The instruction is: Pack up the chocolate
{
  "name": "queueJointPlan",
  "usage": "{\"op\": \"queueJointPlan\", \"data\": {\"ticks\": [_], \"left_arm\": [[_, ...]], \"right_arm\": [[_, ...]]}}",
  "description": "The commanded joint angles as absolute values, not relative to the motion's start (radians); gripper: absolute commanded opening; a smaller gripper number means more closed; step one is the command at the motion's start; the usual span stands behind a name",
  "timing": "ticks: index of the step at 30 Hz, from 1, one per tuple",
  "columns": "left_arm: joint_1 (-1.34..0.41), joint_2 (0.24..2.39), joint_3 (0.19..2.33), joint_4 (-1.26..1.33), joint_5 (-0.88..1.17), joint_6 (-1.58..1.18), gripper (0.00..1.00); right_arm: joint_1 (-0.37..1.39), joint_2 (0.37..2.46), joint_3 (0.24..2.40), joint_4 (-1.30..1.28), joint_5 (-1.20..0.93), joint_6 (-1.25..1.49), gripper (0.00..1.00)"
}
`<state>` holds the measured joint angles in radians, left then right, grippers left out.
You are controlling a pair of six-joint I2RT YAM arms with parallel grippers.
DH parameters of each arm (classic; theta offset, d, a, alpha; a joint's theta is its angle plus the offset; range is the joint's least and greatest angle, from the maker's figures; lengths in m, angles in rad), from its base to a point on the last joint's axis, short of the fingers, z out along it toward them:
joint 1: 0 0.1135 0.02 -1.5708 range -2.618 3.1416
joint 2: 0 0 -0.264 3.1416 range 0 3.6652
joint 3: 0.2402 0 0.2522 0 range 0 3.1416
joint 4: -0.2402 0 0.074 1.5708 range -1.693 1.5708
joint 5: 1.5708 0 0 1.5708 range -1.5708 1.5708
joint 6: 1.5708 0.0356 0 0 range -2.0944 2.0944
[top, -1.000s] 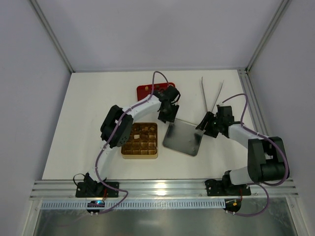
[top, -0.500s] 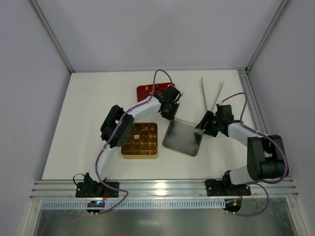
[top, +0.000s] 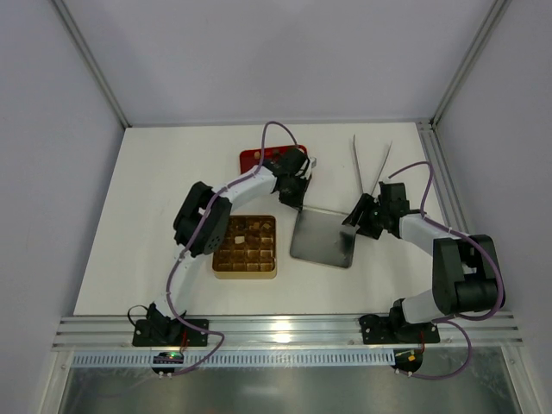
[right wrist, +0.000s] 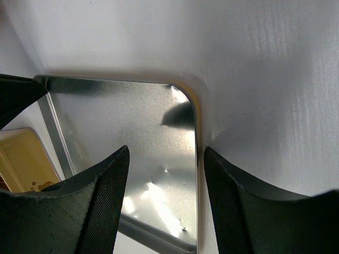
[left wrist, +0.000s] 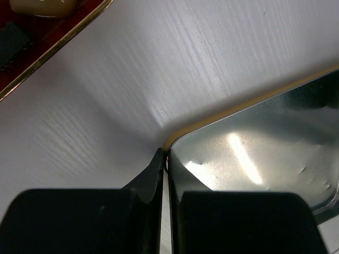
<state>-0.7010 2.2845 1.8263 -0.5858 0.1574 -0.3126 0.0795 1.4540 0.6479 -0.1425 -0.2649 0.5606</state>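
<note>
The lid's edge [top: 353,248] [right wrist: 197,157] runs between my right gripper's fingers, but it's right beside one of them and not centered, so it's too early to close. The fingers should go about 5 cm to the left and about 3 cm up first, then close on the lid.
Small brown chocolate pieces [top: 252,229] sit in the far compartments of the gold grid box [top: 245,267]. A cream piece [left wrist: 39,5] and a dark piece [left wrist: 10,45] lie in the red tray [top: 253,158]. A silver metal lid [top: 323,237] lies inner side up, right of the box. My left gripper [top: 297,198] is shut on the lid's far left corner rim [left wrist: 168,153]. My right gripper [top: 355,221] is open, its jaws on either side of the lid's right edge [right wrist: 196,153], not touching it.
Long metal tongs [top: 369,164] lie at the far right of the white table [top: 155,207]. The red tray [left wrist: 37,58] is just beyond the left gripper. The gold box [right wrist: 21,159] shows past the lid in the right wrist view.
My left gripper has moved a little away from me with the lid's corner in it, and the lid has turned squarer to the box. The right gripper has barely moved.
</note>
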Motion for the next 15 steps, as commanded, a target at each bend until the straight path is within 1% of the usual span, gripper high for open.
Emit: {"op": "queueJointPlan", "data": {"ticks": [1,7,15], "left_arm": [[-0.654,2.292,1.827,-0.572,0.273,-0.339,0.0],[-0.611,2.289,1.825,-0.571,0.369,-0.364,0.0],[-0.592,2.286,1.822,-0.56,0.434,-0.4,0.0]], "right_arm": [[0.084,1.489,0.647,-0.189,-0.224,0.545,0.61],[0.086,1.48,0.646,-0.195,-0.229,0.543,0.61],[0.084,1.48,0.643,-0.198,-0.242,0.54,0.61]]}}
